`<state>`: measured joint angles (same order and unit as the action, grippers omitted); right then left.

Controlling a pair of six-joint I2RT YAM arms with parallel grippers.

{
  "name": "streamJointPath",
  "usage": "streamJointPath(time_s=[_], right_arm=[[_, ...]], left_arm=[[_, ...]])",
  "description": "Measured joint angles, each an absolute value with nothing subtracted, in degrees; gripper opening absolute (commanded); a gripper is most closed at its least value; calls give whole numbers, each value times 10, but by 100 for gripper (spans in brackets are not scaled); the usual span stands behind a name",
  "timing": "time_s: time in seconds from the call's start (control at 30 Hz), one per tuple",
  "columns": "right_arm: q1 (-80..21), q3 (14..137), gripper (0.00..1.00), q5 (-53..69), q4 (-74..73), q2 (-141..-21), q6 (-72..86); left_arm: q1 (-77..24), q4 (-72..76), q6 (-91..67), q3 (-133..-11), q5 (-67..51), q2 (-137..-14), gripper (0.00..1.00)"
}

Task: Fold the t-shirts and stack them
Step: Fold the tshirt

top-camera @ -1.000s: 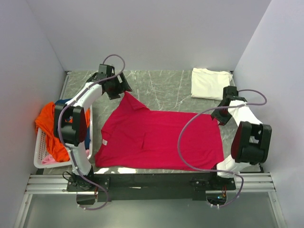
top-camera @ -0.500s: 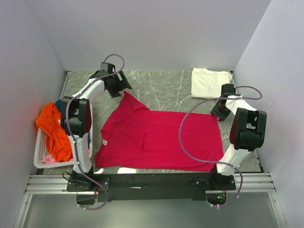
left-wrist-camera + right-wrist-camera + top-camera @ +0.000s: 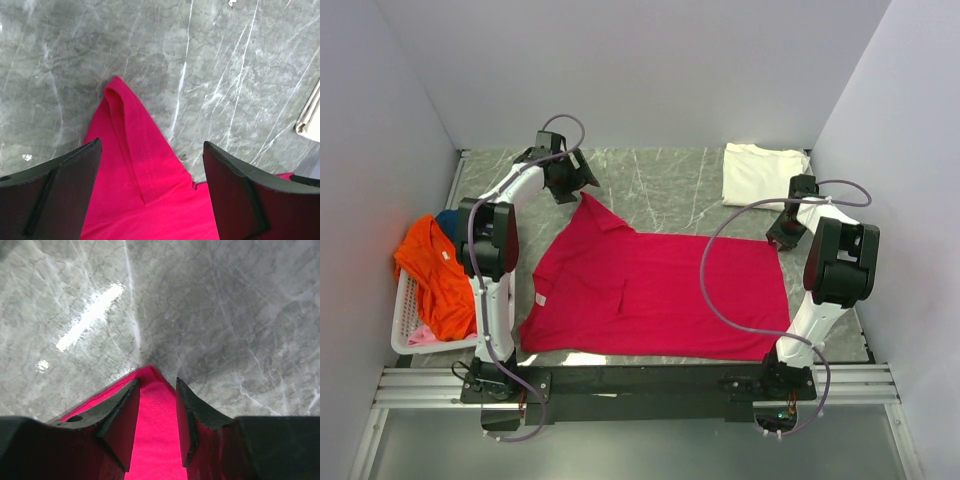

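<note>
My left gripper is to grab the crimson-pink t-shirt's (image 3: 650,290) far sleeve tip next, so that it can fold that side over with the t-shirt's hem corner.
A crimson-pink t-shirt (image 3: 650,290) lies spread flat on the grey marble table, its small white neck label at the left edge. One sleeve (image 3: 125,115) points to the far left. My left gripper (image 3: 578,186) hovers over that sleeve tip, jaws wide open and empty (image 3: 152,192). My right gripper (image 3: 782,238) is low over the shirt's far right corner (image 3: 157,430). Its jaws (image 3: 157,385) are narrowly open and straddle the hem, with the cloth flat between them. A folded cream-white t-shirt (image 3: 760,175) lies at the back right.
A white slatted basket (image 3: 405,310) stands at the left edge. It holds an orange tee (image 3: 430,275), a navy one (image 3: 447,217) and a pale pink one (image 3: 420,337). The cream tee's edge shows in the left wrist view (image 3: 310,115). Walls close in on three sides.
Both arms have swung their elbows inward. The left gripper stays over the sleeve tip. The right gripper has edged a little farther back to the shirt's corner. The shirt has not moved.
</note>
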<state>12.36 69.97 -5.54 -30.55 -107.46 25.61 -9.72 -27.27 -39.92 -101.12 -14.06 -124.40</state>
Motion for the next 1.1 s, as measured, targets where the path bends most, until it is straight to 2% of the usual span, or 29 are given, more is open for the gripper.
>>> streamJointPath(time_s=[0.33,0.63,0.73,0.83,0.87,1.0,1.1], right_arm=[[128,712,15,-33,-301,-1087,255],[128,721,9,-28,-302,-1094,254],[128,722,8,-28,-302,-1094,254],[128,724,7,-28,-304,-1096,254],[128,725,6,-28,-305,-1096,254],[128,729,0,-27,-309,-1099,254],[128,732,0,-27,-312,-1101,254]], left_arm=[[-97,-271,-404,-1059,-125,-1284,81],[-98,-276,-415,-1122,-112,-1357,66],[-99,-277,-417,-1131,-104,-1366,58],[-100,-277,-419,-1131,-93,-1366,46],[-101,-277,-418,-1131,-91,-1366,38],[-102,-278,-423,-1131,-87,-1366,21],[-102,-282,-427,-1131,-87,-1366,8]])
